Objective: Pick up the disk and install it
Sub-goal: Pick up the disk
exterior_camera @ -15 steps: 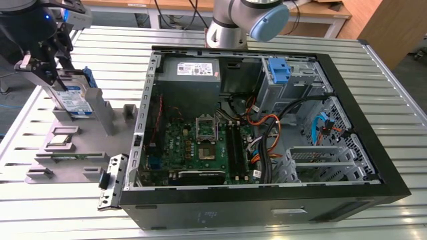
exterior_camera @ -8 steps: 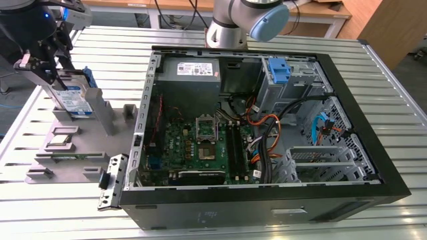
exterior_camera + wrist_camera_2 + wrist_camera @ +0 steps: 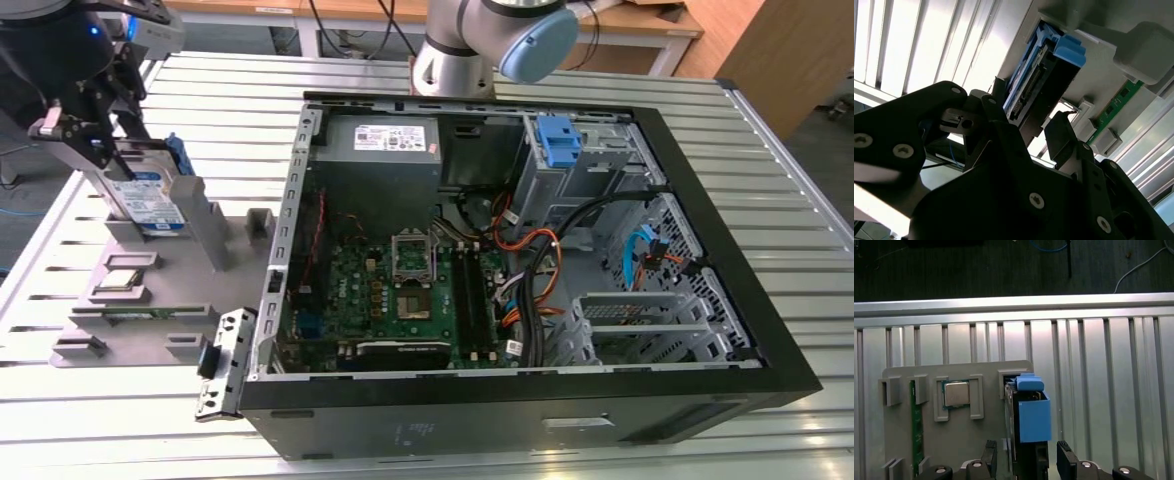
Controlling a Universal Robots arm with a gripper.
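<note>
My gripper grabs the disk by its bare upper end (image 3: 139,158) next, since the disk's lower end is sunk between the holder's posts.
The disk (image 3: 150,203), a silver drive with a white-and-blue label in a blue carrier, stands on edge in a slot of the grey holder (image 3: 174,295) at the exterior view's left. My gripper (image 3: 96,150) is low over its upper end. In both wrist views the two black fingers (image 3: 990,456) straddle the disk (image 3: 1032,415), one on each flat side, with small gaps showing, so the gripper (image 3: 1026,460) is open. The blue carrier handle (image 3: 1070,50) is up near the gripper (image 3: 1026,120).
The open computer case (image 3: 747,330) fills the middle and the exterior view's right, with a grey drive cage and fixed blue bracket (image 3: 558,140) at its far corner. The holder also carries a processor chip (image 3: 956,392) and a green memory stick (image 3: 916,425). Ribbed metal table (image 3: 1104,390) all around.
</note>
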